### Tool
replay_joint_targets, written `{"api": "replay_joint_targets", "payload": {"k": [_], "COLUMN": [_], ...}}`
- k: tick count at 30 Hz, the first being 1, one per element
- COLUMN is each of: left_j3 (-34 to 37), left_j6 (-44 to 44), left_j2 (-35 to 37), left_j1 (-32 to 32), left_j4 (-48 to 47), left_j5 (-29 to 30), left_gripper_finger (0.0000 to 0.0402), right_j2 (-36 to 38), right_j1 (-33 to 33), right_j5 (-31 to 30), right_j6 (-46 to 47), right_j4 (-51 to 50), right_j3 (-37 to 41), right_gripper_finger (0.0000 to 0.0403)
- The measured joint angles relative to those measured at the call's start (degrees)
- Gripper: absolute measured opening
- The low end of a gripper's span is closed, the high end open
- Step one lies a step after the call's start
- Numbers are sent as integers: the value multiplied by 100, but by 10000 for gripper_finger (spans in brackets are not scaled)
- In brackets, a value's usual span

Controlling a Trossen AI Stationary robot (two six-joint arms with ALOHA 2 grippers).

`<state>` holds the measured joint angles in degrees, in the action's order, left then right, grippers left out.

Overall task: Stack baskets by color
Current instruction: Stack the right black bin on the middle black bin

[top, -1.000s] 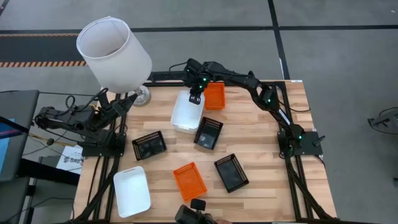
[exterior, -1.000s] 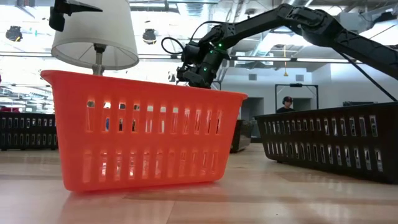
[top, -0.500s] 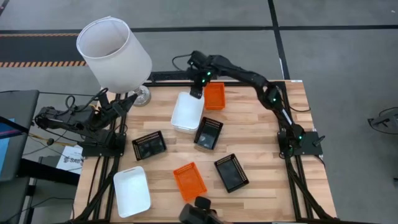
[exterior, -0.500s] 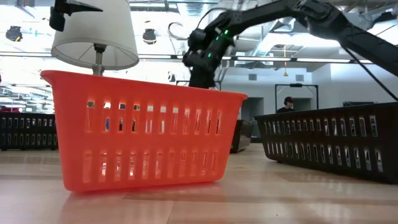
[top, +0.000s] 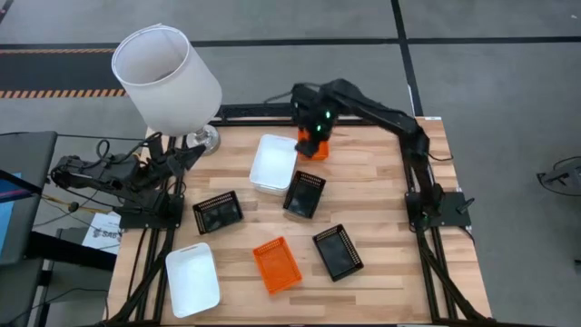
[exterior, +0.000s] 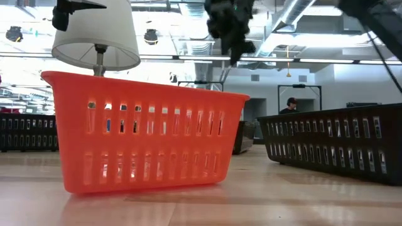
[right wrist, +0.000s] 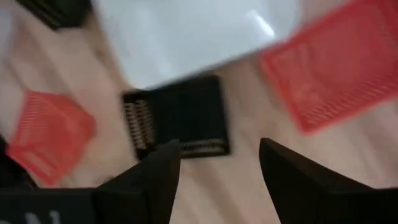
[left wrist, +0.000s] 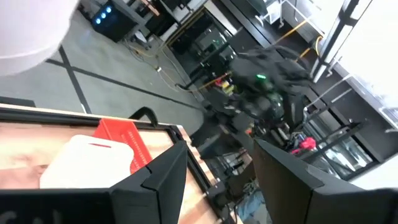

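My right gripper will next grab the black basket beside the orange one by the long side (top: pixel 349 246), so that the black baskets can be stacked.
A white basket (top: pixel 273 163) sits at the far middle of the table, with an orange basket (top: pixel 317 151) beside it on the right. My right gripper (top: pixel 315 133) hangs high over that orange basket, pointing down; in its wrist view the right gripper (right wrist: pixel 217 149) is open, with nothing between the fingers. Three black baskets (top: pixel 217 212), (top: pixel 304 193), (top: pixel 338 252) lie scattered mid-table. A second orange basket (top: pixel 277 265) and another white basket (top: pixel 192 279) rest near the front. My left gripper (top: pixel 186 153) waits at the far left, open (left wrist: pixel 217 155).
A lamp with a large white shade (top: pixel 166 78) stands at the table's far left corner, above my left arm. In the low view the near orange basket (exterior: pixel 144 138) fills the foreground and a black basket (exterior: pixel 333 141) stands to its right. Bare wood lies along the right side.
My right gripper has come away from the far edge of the white basket, risen well above the table and moved toward the right edge, over the far orange basket. The white basket stays where it was.
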<state>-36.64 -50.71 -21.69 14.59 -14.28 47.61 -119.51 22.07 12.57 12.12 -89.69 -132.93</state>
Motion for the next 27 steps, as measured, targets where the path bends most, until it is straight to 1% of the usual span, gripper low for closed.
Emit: {"api": "replay_joint_targets", "payload": {"k": [3, 5, 8, 12, 14, 18, 22, 24, 27], "left_j3": [0, -1, -1, -1, -1, -1, -1, -1, -1], "left_j6": [15, 26, 28, 28, 29, 30, 41, 41, 41], "left_j2": [0, -2, 0, -1, -2, -2, -2, -2, -2], "left_j1": [0, 0, 0, 0, 0, 0, 0, 0, 0], "left_j4": [-15, -38, -48, -61, -66, -101, -156, -170, -181], "left_j5": [-106, -130, -132, -132, -128, -113, -78, -77, -73], "left_gripper_finger": [171, 171, 171, 171, 171, 171, 171, 171, 171], "right_j2": [585, 992, 1547, 2358, 2667, 3180, 3333, 3286, 3047], "right_j1": [-601, -1015, -1637, -2501, -2946, -3684, -4137, -4249, -4293], "right_j5": [-43, -252, -521, -517, -515, -517, -515, -523, -517], "right_j6": [538, 1010, 2107, 3759, 4609, 6202, 7186, 7408, 7484], "right_j4": [13, -44, 202, 355, 586, 1593, 3015, 3552, 4018], "right_j3": [533, 1005, 1978, 3284, 3976, 5309, 6417, 6789, 7141], "right_gripper_finger": [237, 237, 237, 237, 237, 237, 237, 237, 237]}}
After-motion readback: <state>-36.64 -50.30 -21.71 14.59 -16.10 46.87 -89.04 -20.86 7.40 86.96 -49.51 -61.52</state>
